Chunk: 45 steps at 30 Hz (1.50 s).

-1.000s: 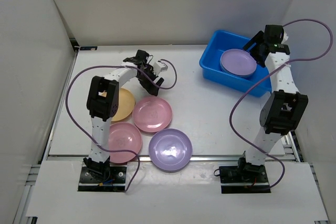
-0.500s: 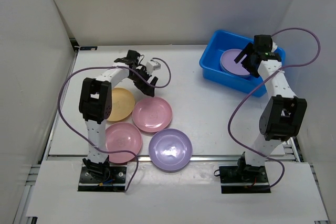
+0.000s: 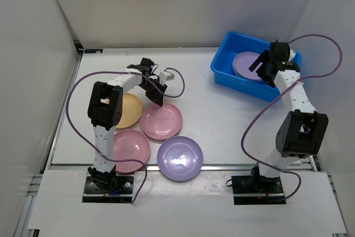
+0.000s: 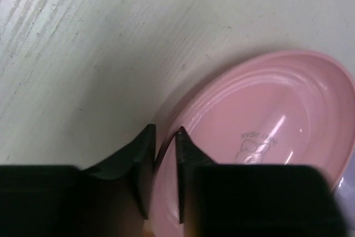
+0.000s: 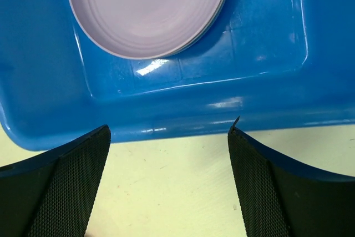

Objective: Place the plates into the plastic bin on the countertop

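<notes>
The middle pink plate should go to my right gripper next for the plastic bin (image 3: 228, 44). My right gripper should grab the plate by the free part of its rim (image 3: 179, 113) to take it over.
Four plates lie on the countertop (image 3: 222, 120): a yellow-orange one (image 3: 125, 111), a pink one (image 3: 162, 121), a second pink one (image 3: 131, 149) and a purple one (image 3: 179, 159). My left gripper (image 3: 156, 97) is shut on the far rim of the middle pink plate (image 4: 266, 131); in the left wrist view its jaws (image 4: 165, 134) pinch that rim, one finger inside and one outside. The plastic bin (image 3: 228, 44) stands at the back right with a purple plate (image 3: 248, 65) in it. My right gripper (image 3: 260, 68) hangs open and empty over the bin (image 5: 266, 70), with the purple plate (image 5: 147, 9) below it.
White walls close in the left, back and right sides. A metal rail (image 3: 222, 166) runs along the front edge. Purple cables loop from both arms, the left one (image 3: 180, 84) just beside the gripped plate.
My left gripper has come down onto the pink plate's far rim and closed from wide open. The right gripper has shifted slightly over the bin and stays open.
</notes>
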Tool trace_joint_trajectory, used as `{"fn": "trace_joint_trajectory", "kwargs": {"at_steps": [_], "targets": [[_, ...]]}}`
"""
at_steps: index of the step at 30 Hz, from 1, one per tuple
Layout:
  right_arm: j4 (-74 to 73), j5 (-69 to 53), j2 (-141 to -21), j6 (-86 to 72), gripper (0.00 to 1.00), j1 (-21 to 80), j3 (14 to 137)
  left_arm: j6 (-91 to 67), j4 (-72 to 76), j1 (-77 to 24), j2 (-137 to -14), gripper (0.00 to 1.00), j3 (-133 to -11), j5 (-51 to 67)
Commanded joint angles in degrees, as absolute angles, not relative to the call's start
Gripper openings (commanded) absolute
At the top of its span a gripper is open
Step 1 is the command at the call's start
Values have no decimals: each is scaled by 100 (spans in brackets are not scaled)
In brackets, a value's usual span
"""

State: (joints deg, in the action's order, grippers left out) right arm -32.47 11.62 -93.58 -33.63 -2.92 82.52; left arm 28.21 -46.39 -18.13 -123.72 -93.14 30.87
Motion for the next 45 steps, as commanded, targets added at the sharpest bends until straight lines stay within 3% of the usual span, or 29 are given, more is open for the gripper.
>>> {"fn": "trace_joint_trajectory", "kwargs": {"at_steps": [1,4,12,21,26,33,42,45], "targets": [[-3129,1292,-8895,-3270,89,-281,8122,2883,-4711,-1837,-12164,30,-9562,3339],[-3024,1161,-8580,-3059,89,-194,7946,2778,-4501,-1837,-11762,10,-9562,3375],[-2566,-868,-8543,-1549,88,842,7576,2391,-3482,-1846,-10566,10,-9299,3936],[-2146,-1898,-8772,-615,89,2161,7524,2215,-3094,-1907,-10090,10,-9000,4043],[-2214,-1724,-8797,-685,89,2443,7690,2145,-3094,-1916,-10195,10,-8947,3903],[-2373,-396,-8789,-1089,90,2461,7980,2180,-3059,-1916,-10195,10,-8868,3850],[-2145,-1600,-9000,-976,89,2601,7901,2109,-3006,-1986,-10213,10,-8982,3814],[-2162,-1705,-9245,-1055,84,2672,7910,2127,-2971,-2004,-10108,10,-8982,3868]]}}
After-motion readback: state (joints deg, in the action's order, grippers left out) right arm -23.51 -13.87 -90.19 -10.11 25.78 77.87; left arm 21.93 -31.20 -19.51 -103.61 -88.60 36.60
